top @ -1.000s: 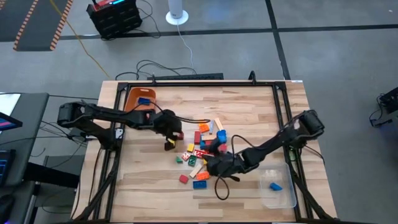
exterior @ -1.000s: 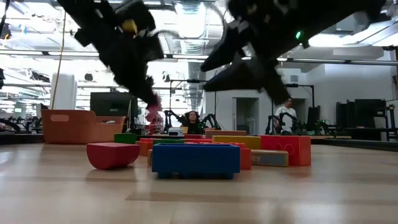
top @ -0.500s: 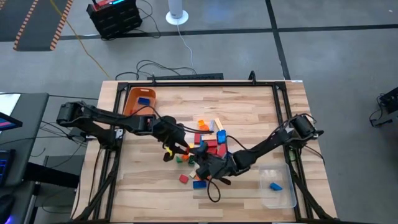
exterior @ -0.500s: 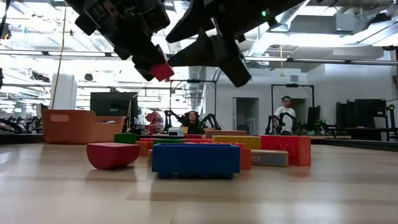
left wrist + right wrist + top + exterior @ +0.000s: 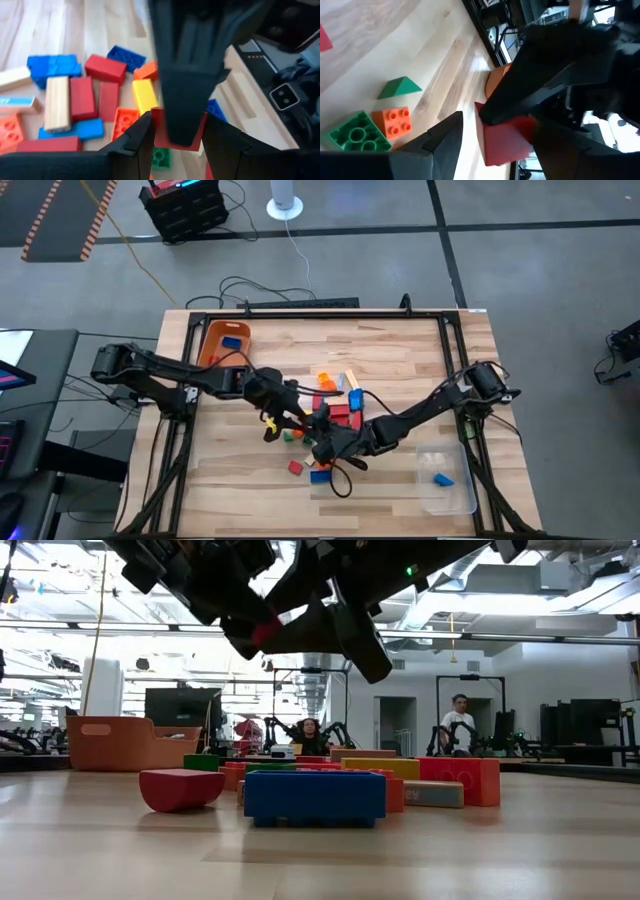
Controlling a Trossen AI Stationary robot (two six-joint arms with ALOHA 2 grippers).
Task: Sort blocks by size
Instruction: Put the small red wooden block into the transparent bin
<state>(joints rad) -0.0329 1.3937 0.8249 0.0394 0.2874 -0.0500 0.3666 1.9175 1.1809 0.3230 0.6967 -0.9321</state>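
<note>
The small red block (image 5: 502,142) sits between my right gripper's level fingers, ready to be caught, so my right gripper should close now.
A small red block (image 5: 199,132) hangs above the pile of blocks (image 5: 338,405) in the middle of the table, and my left gripper (image 5: 177,136) is shut on it. My right gripper (image 5: 500,135) has come in from the table's right and stands open, one finger on each side of the same red block (image 5: 502,142). In the low view the block (image 5: 264,634) shows high above the table between the two dark grippers. The loose blocks, red, blue, orange, yellow, green and tan, lie flat on the wood. My left gripper pinches the red block by two opposite sides (image 5: 157,125) between its two fingers. The fingers slant down from the table's left. The block is lifted clear, well above the pile. My right gripper has one finger (image 5: 185,85) lying over the block's face; I cannot tell whether it touches.
An orange bin (image 5: 212,348) with a blue block in it stands at the far left. A clear tray (image 5: 455,495) holding a blue block sits at the near right. Black frame rails (image 5: 452,350) run along the table's sides. A blue block (image 5: 314,797) and a red one (image 5: 180,788) lie nearest the front.
My left gripper has carried the red block up and toward the table's right and near edge, tipping its fingers. My right gripper has risen and moved toward the table's left, rolling, until its fingers stand around the held block.
</note>
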